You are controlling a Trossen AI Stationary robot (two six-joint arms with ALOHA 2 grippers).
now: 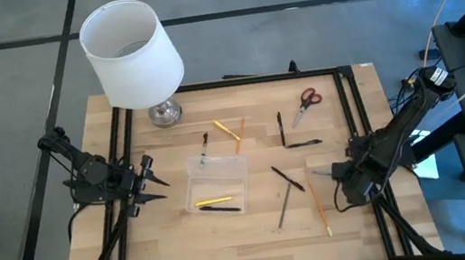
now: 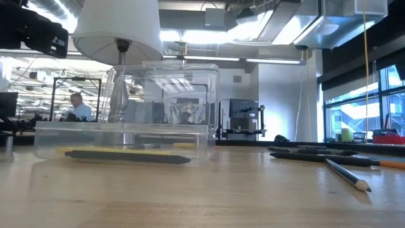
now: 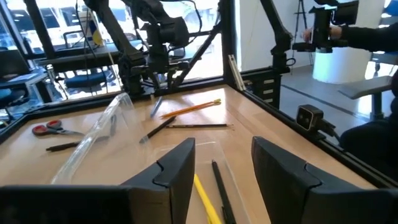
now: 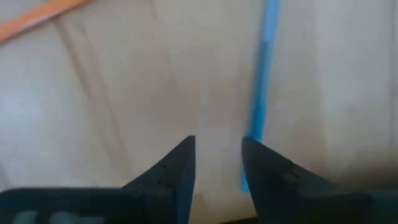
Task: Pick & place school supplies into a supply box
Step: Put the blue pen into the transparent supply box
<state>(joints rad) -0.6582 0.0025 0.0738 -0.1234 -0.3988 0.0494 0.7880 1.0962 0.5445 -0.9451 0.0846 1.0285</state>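
Note:
It isn't time to close my right gripper yet: the grey-blue pen runs under one finger, beside the bare wood. My fingers would miss the pen if I closed now, so I should first lower my right gripper about 3 cm.
The supply box [image 1: 217, 182], of clear plastic, stands mid-table with a yellow pencil [image 1: 213, 201] and a black pen [image 1: 220, 208] in it. Loose pens and pencils [image 1: 288, 178] and red-handled scissors [image 1: 305, 101] lie flat on the wood to its right. My left gripper [image 3: 221, 152] is open and level at the box's left side, holding nothing. My right gripper [image 4: 217, 146] points down at the table's right, open, nothing between its fingers. A grey-blue pen [image 4: 260, 93] runs past one finger [image 4: 267, 174]. My right gripper stands over the grey-blue pen's end [image 4: 244, 180], which shows at the inner edge of one finger. That finger covers the spot, so I cannot tell whether it touches the pen. The pen's other end points away from the gripper.
A white-shaded lamp [image 1: 132, 53] stands at the far left corner. Black frame rails [image 1: 235, 81] run along the table's far edge and both sides. An orange pencil [image 1: 319, 207] and a grey one [image 1: 285, 206] lie near the right arm. Bare wood shows in front of the box.

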